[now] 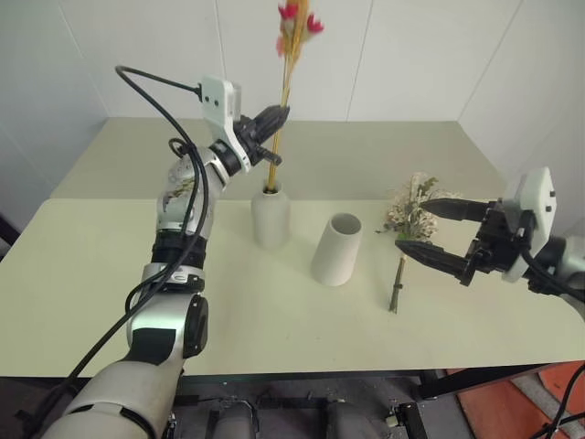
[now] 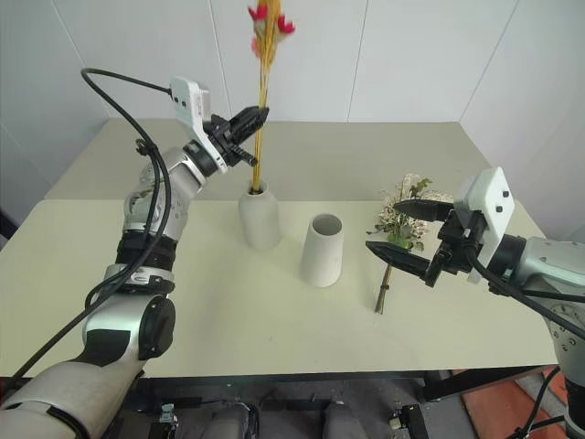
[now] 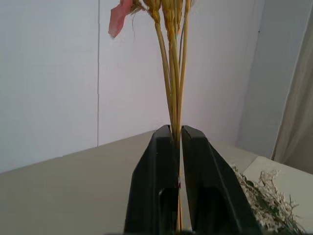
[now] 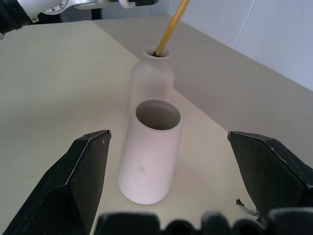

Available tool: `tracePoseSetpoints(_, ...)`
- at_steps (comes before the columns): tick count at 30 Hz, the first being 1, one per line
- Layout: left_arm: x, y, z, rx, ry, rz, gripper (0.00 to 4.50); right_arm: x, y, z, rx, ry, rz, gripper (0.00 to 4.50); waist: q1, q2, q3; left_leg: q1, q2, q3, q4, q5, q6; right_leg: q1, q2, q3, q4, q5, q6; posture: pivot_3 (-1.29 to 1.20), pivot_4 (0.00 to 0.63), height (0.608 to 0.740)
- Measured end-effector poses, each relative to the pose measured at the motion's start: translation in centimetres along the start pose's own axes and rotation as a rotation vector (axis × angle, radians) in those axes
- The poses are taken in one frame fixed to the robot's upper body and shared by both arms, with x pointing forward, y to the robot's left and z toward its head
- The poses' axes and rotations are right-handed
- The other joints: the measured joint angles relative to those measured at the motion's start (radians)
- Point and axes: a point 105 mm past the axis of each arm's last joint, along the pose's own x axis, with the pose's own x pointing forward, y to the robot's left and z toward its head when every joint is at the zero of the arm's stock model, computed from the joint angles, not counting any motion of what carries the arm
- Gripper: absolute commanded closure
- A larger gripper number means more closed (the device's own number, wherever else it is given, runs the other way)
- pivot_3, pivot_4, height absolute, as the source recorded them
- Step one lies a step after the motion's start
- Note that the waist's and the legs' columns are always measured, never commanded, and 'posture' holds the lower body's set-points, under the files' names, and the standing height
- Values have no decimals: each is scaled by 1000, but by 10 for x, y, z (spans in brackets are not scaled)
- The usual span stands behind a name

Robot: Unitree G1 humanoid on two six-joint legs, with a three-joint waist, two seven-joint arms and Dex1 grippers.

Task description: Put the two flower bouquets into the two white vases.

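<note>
The cream sprigs spread wide above the slim upper stem, so my right gripper needs to grab the bushy bouquet by that stem next.
A thin bouquet of yellow-orange stalks with red blooms stands with its stem ends inside the narrow neck of the bottle-shaped white vase. My left gripper is shut on these stalks a little above the vase mouth; in the left wrist view the fingers pinch the stems. Right of it stands the cone-shaped white vase, wide mouth up and nothing in it. The bushy bouquet of cream sprigs and green leaves lies on the table further right. My right gripper hovers open just beside it, pointing toward the vases.
The pale table has free room on its left half and along the front edge. A white wall rises behind the far edge. An orange object sits on the floor at the lower right.
</note>
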Motion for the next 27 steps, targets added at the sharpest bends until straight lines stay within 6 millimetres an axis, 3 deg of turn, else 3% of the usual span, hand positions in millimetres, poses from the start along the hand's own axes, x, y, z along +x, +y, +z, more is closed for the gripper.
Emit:
tracePoseSetpoints(5,-16,4,5,31,47,-25,1560,0,-1,0,1,1,-4,0,-4,0,0,0,0,0,0,0,0,0,0,0,0,0,-1,0,150,740)
tracePoseSetpoints(10,-66,-1,11,49,125,-148,35,0,-5,-7,27,36,-28,0,-10,1,0,1,1,0,-1,0,0,-1,1,0,2,1,-2,0,150,740)
tracePoseSetpoints(14,-136,-24,5,107,278,-373,35,2,-15,-36,205,192,-99,0,-26,1,0,1,3,2,-1,0,0,-1,1,1,2,3,-8,0,150,740)
tracePoseSetpoints(17,-164,-44,11,126,333,-525,35,7,-18,-65,360,348,-154,0,-20,1,0,1,3,1,-1,0,0,-1,0,0,2,-1,-11,0,150,740)
tracePoseSetpoints(21,-171,-54,25,188,342,-588,35,22,-21,-84,504,475,-208,0,-5,1,0,2,3,2,-1,0,0,-1,1,0,1,-3,-10,0,150,740)
tracePoseSetpoints(27,-178,-57,22,163,345,-595,35,36,-45,-137,707,662,-453,0,-2,1,0,-3,3,1,-1,0,0,-5,2,0,1,2,-7,0,150,740)
